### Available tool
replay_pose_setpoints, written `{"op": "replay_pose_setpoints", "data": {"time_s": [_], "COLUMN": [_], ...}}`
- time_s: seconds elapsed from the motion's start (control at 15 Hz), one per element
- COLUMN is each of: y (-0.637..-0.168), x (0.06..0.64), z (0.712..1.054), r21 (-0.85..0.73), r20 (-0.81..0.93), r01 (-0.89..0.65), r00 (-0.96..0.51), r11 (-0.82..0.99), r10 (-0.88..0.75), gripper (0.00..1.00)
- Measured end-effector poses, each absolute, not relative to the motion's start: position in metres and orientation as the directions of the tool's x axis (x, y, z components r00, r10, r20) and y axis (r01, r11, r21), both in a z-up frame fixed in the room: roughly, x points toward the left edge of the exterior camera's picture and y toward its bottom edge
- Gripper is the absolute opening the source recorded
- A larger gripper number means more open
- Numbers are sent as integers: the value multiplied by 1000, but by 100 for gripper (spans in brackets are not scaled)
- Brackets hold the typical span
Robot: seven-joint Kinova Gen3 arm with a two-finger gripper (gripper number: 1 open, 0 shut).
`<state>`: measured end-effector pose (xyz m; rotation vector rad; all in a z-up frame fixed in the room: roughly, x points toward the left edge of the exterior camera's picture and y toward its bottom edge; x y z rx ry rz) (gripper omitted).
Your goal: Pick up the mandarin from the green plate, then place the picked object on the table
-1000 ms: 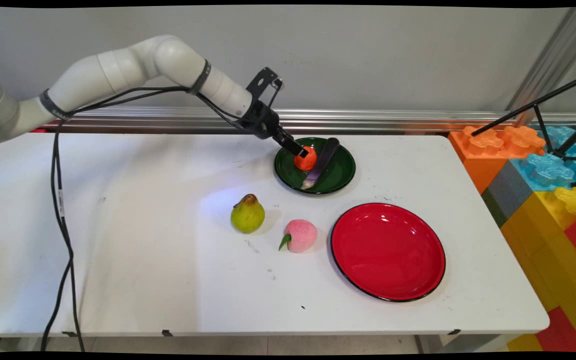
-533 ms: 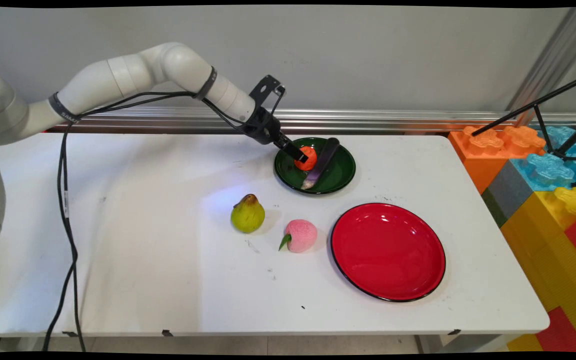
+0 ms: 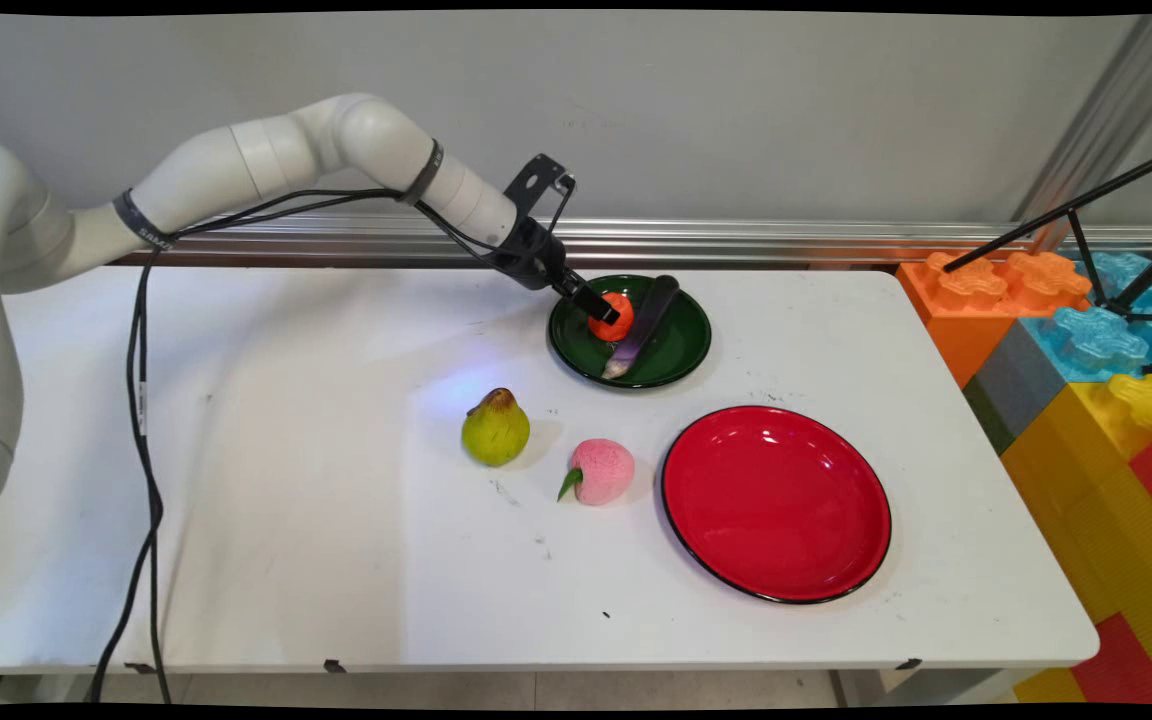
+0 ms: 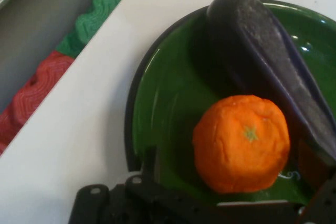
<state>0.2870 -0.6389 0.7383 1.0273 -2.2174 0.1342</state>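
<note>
I should grab the small orange by its round sides next. Then I will lift the orange out of the green plate (image 3: 678, 352) beside the eggplant.
An orange (image 3: 618, 325) (image 4: 241, 142) lies in the small green plate (image 3: 678, 352) (image 4: 163, 93) at the back of the table, right beside a dark purple eggplant (image 3: 642, 325) (image 4: 262, 40). My gripper (image 3: 606, 310) (image 4: 233, 158) reaches down into the plate from the left. It is open, with one finger on each side of the orange. In the hand view a narrow gap shows between the left finger (image 4: 149, 161) and the fruit. The orange rests on the plate.
Nearer the front lie a green pear (image 3: 495, 428), a pink peach (image 3: 601, 471) and a large red plate (image 3: 776, 500) with nothing on it. Big coloured toy blocks (image 3: 1086, 350) and a black tripod (image 3: 1116, 250) stand off the table's right end.
The arm's elbow has moved right and a little lower, and the hand has shifted slightly at the orange. The orange and the eggplant have stayed in place in the green plate.
</note>
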Motion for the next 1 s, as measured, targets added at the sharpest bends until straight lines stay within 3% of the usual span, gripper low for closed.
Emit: {"op": "replay_pose_setpoints", "data": {"time_s": [0.27,0.33,1.0], "y": [-643,-644,-641], "x": [285,284,274], "z": [735,734,753], "r21": [183,184,169], "r20": [624,625,637], "r01": [-708,-707,-696], "r00": [-452,-452,-463], "r11": [682,683,698], "r10": [-637,-636,-616], "gripper": [100,0,0]}}
